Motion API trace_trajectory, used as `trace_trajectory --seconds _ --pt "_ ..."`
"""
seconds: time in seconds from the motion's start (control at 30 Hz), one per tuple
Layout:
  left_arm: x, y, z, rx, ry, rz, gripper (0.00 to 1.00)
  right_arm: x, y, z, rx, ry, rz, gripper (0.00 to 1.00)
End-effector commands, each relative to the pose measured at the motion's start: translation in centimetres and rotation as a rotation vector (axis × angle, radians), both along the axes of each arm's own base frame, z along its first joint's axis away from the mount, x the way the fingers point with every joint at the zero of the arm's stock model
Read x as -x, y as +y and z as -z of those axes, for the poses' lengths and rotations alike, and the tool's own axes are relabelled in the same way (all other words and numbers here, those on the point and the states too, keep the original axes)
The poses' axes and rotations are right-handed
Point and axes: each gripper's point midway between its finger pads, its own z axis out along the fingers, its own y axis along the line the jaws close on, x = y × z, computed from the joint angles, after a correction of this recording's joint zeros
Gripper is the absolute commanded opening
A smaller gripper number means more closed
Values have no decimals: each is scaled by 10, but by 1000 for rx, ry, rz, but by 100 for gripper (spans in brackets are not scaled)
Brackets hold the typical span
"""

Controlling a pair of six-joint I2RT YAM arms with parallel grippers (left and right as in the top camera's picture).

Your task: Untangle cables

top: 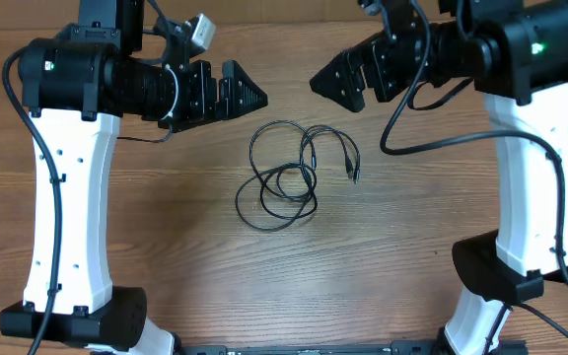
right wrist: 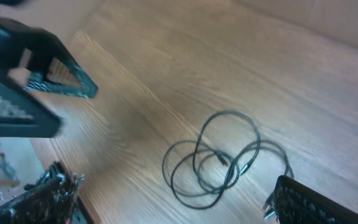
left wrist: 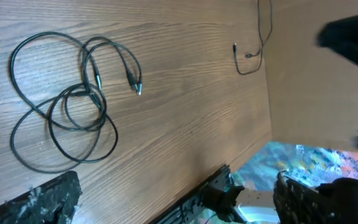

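My right gripper grabs a thin loop of the tangle next and leaves the plug ends free, to untangle the cables.
The cables point(top: 302, 174) lie as one loose tangle of thin black loops on the wooden table's middle, with two small plug ends at its right side. My left gripper point(top: 237, 94) hovers up and to the left of the tangle, open and empty. My right gripper point(top: 348, 77) hovers up and to the right of it, open and empty. The left wrist view shows the tangle point(left wrist: 95, 94) at upper left, well away from its spread fingers point(left wrist: 179, 193). The right wrist view shows the tangle point(right wrist: 219, 163) between and beyond its spread fingers point(right wrist: 173, 199); the picture is blurred.
Both white arm columns stand at the table's left point(top: 62, 197) and right point(top: 531, 187) sides, with thick black wires on them. In the left wrist view a separate thin wire point(left wrist: 253, 62) lies near the table's edge point(left wrist: 267, 118).
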Motion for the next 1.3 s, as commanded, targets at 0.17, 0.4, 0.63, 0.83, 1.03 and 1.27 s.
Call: trace_trajectory --seconds 0.17,0.4,0.63,0.83,1.03,1.27 --pt "20 -1 -32 24 -126 42 99 2 -7 92 151 242 -23 100" --pt "29 1 -50 20 -215 43 100 40 -1 163 209 263 -435 100" --pt "32 1 -51 20 -218 43 100 72 1 223 192 361 -582 100" --pt "32 0 -53 27 -218 44 100 88 15 259 205 367 -641 100" --pt "34 1 -51 26 -203 44 100 88 42 288 206 258 -700 95" --pt "35 1 -50 26 -198 44 100 91 59 311 224 177 -745 80"
